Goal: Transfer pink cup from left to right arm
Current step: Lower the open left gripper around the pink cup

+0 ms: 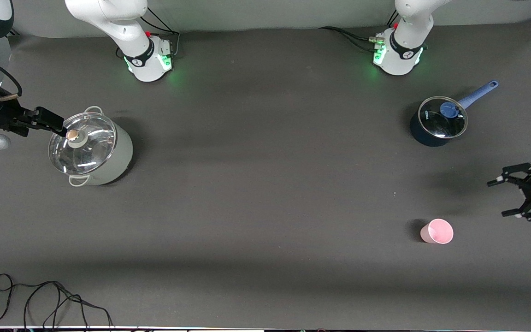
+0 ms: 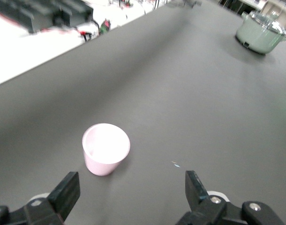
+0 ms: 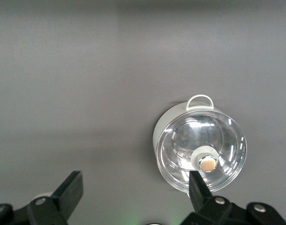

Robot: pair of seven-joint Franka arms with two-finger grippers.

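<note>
My left gripper takes hold of the pink cup by its lower body [image 1: 428, 234] [image 2: 102, 164] next. The pink cup's rim stays free for my right gripper.
The pink cup [image 1: 437, 231] stands upright on the dark table, toward the left arm's end, nearer to the front camera than the blue saucepan. It also shows in the left wrist view [image 2: 105, 149]. My left gripper [image 1: 500, 198] hangs above the table beside the cup, apart from it, open and empty; its black claw fingers [image 2: 63, 192] frame bare table, with the cup just off to one side of the gap. My right gripper [image 1: 58, 127] is up over the pale pot at the right arm's end, open and empty [image 3: 136, 185].
A pale green pot with a glass lid [image 1: 91, 147] stands at the right arm's end and shows in the right wrist view [image 3: 199, 150]. A dark blue saucepan with lid and blue handle [image 1: 438, 121] stands near the left arm's base. A black cable [image 1: 39, 299] lies at the near edge.
</note>
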